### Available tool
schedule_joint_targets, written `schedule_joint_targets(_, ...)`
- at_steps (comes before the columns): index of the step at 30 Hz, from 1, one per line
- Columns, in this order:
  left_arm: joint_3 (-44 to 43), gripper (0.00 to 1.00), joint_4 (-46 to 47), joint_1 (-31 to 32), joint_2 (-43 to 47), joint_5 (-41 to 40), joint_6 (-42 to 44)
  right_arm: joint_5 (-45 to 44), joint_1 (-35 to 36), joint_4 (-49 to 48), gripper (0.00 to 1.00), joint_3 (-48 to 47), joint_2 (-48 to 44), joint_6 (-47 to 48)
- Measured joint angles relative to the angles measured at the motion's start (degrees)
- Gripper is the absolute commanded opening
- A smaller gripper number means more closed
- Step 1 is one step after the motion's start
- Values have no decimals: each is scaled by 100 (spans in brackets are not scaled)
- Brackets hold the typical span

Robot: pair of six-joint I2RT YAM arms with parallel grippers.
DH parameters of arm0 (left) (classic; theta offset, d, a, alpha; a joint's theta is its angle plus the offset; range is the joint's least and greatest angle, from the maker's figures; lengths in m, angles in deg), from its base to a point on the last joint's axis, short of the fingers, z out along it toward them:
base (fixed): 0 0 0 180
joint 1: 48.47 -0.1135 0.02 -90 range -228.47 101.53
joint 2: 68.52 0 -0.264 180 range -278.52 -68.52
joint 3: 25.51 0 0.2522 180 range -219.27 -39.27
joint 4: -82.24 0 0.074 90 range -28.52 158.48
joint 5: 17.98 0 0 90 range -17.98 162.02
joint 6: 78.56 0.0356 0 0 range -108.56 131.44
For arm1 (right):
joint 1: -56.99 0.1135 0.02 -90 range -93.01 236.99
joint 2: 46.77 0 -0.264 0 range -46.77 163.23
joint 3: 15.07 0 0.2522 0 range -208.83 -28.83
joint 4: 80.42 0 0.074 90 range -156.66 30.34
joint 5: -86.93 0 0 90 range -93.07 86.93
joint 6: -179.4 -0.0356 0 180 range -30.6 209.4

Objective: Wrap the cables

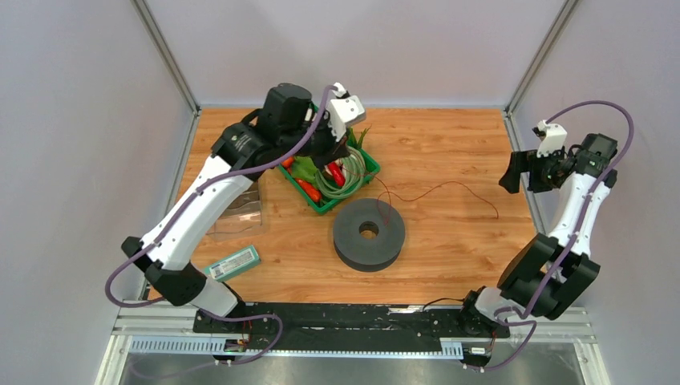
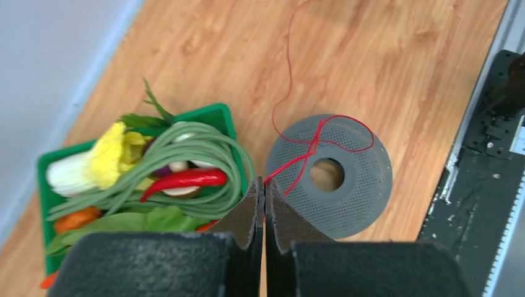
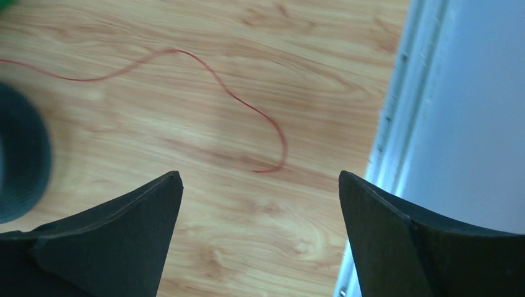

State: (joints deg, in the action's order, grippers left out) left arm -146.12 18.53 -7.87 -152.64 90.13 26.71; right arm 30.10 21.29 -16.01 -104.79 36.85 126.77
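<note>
The right gripper grabs the red wire from the left gripper next, leaving the wire's long trailing length free to wrap.
The thin red wire (image 1: 449, 184) lies on the wooden table, running from my left gripper past the grey spool (image 1: 369, 233) to a free end at the right. In the left wrist view the wire (image 2: 289, 68) loops over the top of the spool (image 2: 353, 204) and ends between my fingertips. My left gripper (image 2: 265, 185) is shut on the wire, above the gap between the spool and the green tray (image 2: 210, 114). My right gripper (image 3: 260, 185) is open and empty, held above the wire's free end (image 3: 272, 168) near the right wall. It also shows in the top view (image 1: 513, 172).
The green tray (image 1: 321, 206) holds pale green bean strands (image 2: 186, 154), a red chilli (image 2: 186, 179) and other vegetables. A clear plastic box (image 1: 240, 210) and a teal packet (image 1: 234, 263) lie at the left. A black rail (image 1: 345, 317) runs along the front edge. Walls close in both sides.
</note>
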Motion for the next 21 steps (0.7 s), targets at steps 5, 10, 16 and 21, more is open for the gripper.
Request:
schedule_joint_targets(5,-131,0,-339,50,-520,280,-562,1425,240,651,100,-79,-750,20)
schedule_joint_targets(10,-131,0,-505,46,-592,719,-789,2444,1373,807,97,-83,-1349,-240)
schedule_joint_targets(16,-127,0,-555,46,-538,1403,-859,2791,3469,-372,93,887,-2260,-1449)
schedule_joint_targets(21,83,0,-520,46,-308,1893,-850,2577,4850,-992,89,1073,-2277,-1943)
